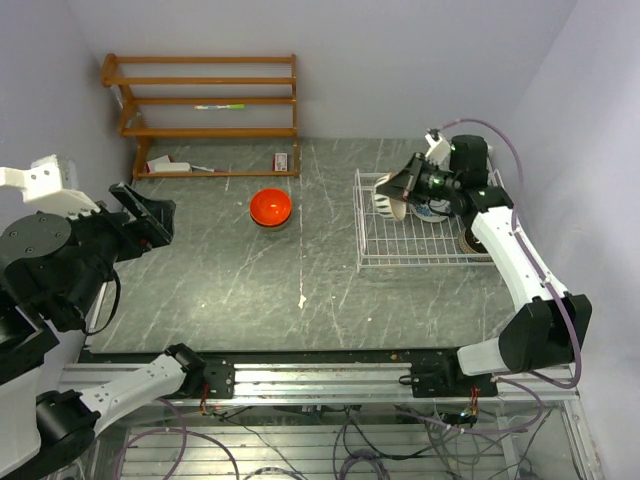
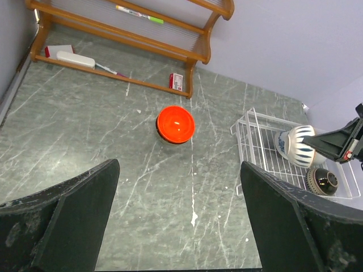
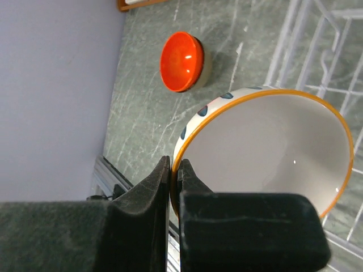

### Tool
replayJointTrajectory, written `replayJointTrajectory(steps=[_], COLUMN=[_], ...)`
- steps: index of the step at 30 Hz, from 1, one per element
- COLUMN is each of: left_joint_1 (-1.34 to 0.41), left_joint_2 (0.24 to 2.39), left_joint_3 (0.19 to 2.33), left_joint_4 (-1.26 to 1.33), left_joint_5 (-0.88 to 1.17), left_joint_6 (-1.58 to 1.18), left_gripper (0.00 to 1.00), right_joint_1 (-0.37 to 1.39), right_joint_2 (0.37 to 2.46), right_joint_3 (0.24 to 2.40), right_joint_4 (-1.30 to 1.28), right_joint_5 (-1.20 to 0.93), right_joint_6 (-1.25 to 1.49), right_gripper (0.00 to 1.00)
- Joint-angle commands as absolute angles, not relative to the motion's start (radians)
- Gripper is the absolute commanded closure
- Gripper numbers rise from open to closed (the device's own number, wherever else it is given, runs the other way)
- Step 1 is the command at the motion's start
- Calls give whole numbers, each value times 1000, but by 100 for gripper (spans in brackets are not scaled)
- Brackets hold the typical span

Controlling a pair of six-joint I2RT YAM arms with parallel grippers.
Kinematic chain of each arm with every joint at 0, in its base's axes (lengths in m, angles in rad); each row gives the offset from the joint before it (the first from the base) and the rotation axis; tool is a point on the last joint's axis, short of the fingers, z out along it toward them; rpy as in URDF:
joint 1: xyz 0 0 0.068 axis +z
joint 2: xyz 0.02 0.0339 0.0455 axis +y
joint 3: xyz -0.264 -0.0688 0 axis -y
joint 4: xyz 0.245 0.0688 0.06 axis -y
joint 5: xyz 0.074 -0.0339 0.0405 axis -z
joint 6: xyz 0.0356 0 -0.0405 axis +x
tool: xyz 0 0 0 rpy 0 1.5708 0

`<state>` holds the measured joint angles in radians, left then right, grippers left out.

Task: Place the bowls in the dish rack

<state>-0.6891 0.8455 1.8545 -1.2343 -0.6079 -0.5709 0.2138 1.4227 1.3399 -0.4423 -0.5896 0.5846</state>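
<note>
The blue-and-white bowl is tilted above the rack's wires and would drop crooked if let go now, so my right gripper should first lower it about 13 cm and move it about 6 cm to the right, then let go once it is on them.
My right gripper (image 1: 397, 189) is shut on the rim of a blue-and-white patterned bowl (image 1: 384, 204) and holds it tilted over the left end of the white wire dish rack (image 1: 420, 262). In the right wrist view the fingers (image 3: 174, 170) pinch the bowl's orange-edged rim (image 3: 272, 147). A dark bowl (image 1: 476, 236) lies in the rack's right part and also shows in the left wrist view (image 2: 323, 181). An orange-red bowl (image 1: 270, 208) sits on the table left of the rack. My left gripper (image 1: 148, 215) is open and empty, raised at the left (image 2: 178, 226).
A brown wooden shelf unit (image 1: 200, 100) stands at the back left, with a white item (image 1: 170, 165) and a small red box (image 1: 282, 160) at its foot. Walls close in on the left and right.
</note>
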Motion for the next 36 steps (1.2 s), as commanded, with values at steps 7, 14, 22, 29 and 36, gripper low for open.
replayJointTrajectory(steps=[7,14,22,29,36], left_joint_1=[-696,-696,-697,-696,-696], left_joint_2=[917,937,936,936,940], left_joint_3=[1892,1918,1938,1942,1937], left_joint_4=[-1194,-1203,-1229,-1230,-1224], left_joint_5=[-549,-549,-563,-565,-565], left_joint_6=[-532,-528,-536,-540,-541], left_gripper=[1,1,0,0,0], right_joint_1=[62,50,21,6,-35], right_joint_2=[1379,1456,1571,1661,1724], right_joint_3=[963,861,756,748,692], right_joint_4=[161,367,622,651,671], right_joint_5=[-885,-917,-955,-991,-1031], right_joint_6=[936,1071,1227,1256,1290], right_gripper=[100,100,100,100,99])
